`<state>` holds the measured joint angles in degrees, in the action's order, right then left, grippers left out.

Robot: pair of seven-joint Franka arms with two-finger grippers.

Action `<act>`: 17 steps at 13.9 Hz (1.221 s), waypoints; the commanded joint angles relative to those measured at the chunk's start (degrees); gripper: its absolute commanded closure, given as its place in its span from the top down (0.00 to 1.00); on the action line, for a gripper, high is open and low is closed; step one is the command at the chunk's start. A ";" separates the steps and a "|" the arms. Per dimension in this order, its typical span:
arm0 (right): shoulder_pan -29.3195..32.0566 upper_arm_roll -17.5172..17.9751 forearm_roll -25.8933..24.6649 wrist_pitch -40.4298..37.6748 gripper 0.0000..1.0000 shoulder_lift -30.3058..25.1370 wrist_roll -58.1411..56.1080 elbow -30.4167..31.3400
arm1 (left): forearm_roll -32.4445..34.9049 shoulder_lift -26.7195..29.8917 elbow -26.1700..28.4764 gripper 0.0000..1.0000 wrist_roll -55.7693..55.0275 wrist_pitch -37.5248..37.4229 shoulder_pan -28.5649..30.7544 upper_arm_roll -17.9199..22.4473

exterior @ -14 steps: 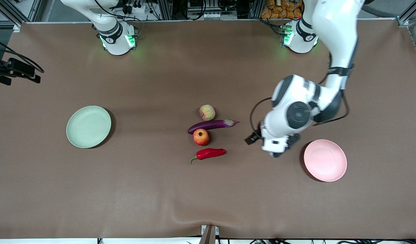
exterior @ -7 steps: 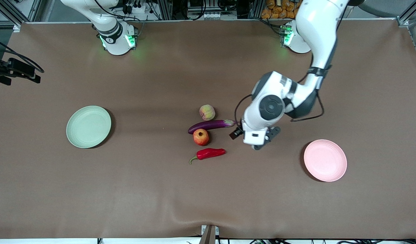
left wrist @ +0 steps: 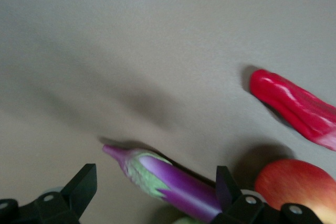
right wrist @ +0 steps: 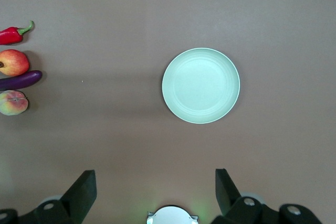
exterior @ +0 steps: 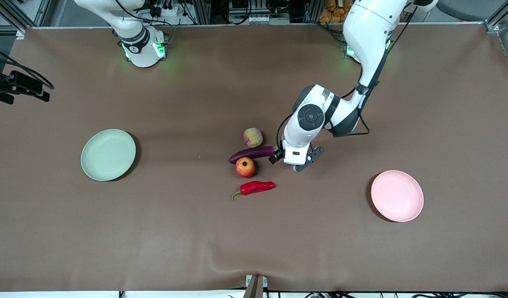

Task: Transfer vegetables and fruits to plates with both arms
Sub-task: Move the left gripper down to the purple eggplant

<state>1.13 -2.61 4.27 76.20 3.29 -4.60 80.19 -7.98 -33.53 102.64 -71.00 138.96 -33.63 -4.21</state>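
Note:
The eggplant needs to be taken next by its green-capped stem end (exterior: 274, 149) with my left gripper, so that I can bring the eggplant over to the pink plate (exterior: 397, 195).
A purple eggplant (exterior: 254, 153) lies mid-table between a peach (exterior: 252, 137) and a red-orange fruit (exterior: 245, 167); a red chili (exterior: 256, 188) lies nearest the front camera. My left gripper (exterior: 279, 157) hangs open over the eggplant's stem end (left wrist: 142, 166); its fingers (left wrist: 84, 182) straddle that end without touching it. The chili (left wrist: 294, 108) and red fruit (left wrist: 299, 182) show beside it. My right gripper (right wrist: 156, 182) waits open high above the table, looking down on the empty green plate (right wrist: 200, 85). The green plate (exterior: 108, 155) and the pink plate (exterior: 397, 195) are both empty.
My black right gripper sticks in at the right arm's end of the table. Both green-lit arm bases (exterior: 142, 47) stand along the table's edge farthest from the front camera. A clamp (exterior: 256, 286) sits at the front edge. Brown cloth covers the table.
My left arm has swept from beside the pink plate across to the eggplant's stem end, gripper staying open. The right arm and all produce have not moved.

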 commanded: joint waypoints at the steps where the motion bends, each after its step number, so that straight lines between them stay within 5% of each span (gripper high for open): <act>1: 1.51 1.03 0.73 0.09 1.00 -0.22 -0.32 -0.38 | -0.89 0.84 2.74 1.00 -3.68 3.51 -0.39 0.34; 7: 2.74 0.68 0.91 0.09 1.00 -0.30 -0.41 -1.00 | -9.93 -0.57 1.60 1.00 -9.85 3.16 0.32 0.34; 17: 3.00 0.68 0.65 2.46 1.00 -0.13 -0.41 -0.91 | -15.65 -5.48 -1.73 1.00 -11.79 3.25 -1.88 0.42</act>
<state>2.76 -2.83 4.34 78.59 3.27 -4.62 79.77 -21.95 -37.26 103.30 -81.91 141.92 -34.64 -4.20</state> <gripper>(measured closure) 0.000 0.000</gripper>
